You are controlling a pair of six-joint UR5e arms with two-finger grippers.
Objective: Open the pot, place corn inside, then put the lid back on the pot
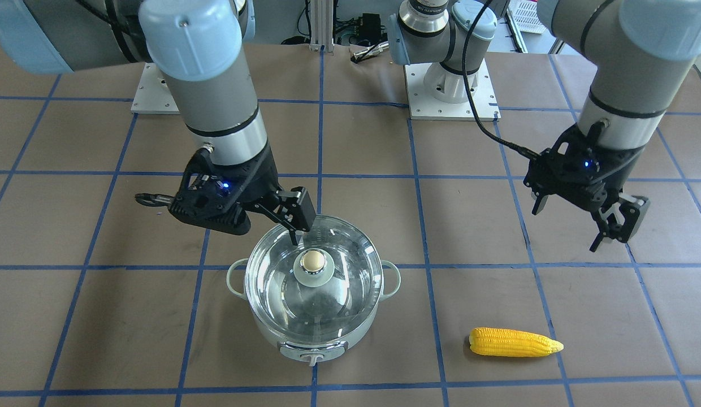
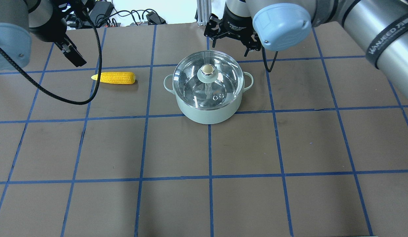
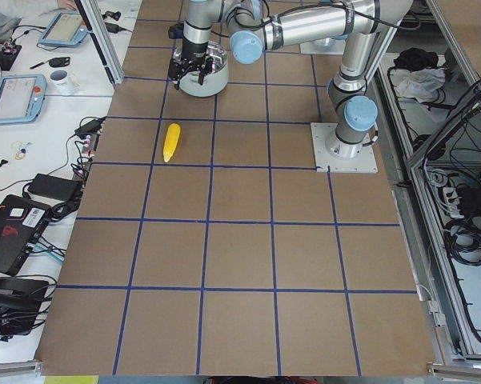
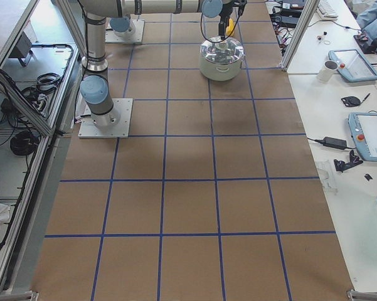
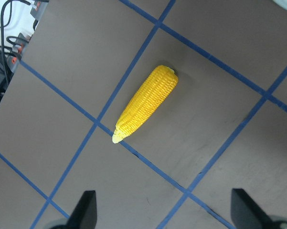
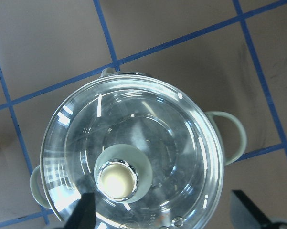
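Observation:
My right gripper grabs the glass lid by its small raised knob [image 1: 312, 261] next, since the lid spreads wide and lies flush on the pot [image 1: 311, 339].
The pot [image 1: 311, 339] stands mid-table with the glass lid [image 1: 312, 261] resting on it; both also show in the overhead view, pot [image 2: 207, 113] and lid [image 2: 207, 69]. My right gripper [image 1: 263, 223] hovers open above the pot's robot-side rim. In its wrist view [image 6: 164, 214] the lid knob [image 6: 117, 179] sits left of centre between the fingertips. The corn [image 1: 514, 342] lies flat on the table, apart from the pot. My left gripper [image 1: 582, 226] hangs open and empty above the table, on the robot side of the corn. Its wrist view [image 5: 167, 214] shows the corn [image 5: 145, 105] ahead.
The brown table carries a blue tape grid [image 2: 209, 148]. Two arm base plates [image 1: 449, 90] sit at the robot side. A black cable [image 2: 69, 98] loops down from the left wrist near the corn [image 2: 114, 78]. A desk with tablets [image 4: 370, 135] stands along one side of the table, opposite the arm bases.

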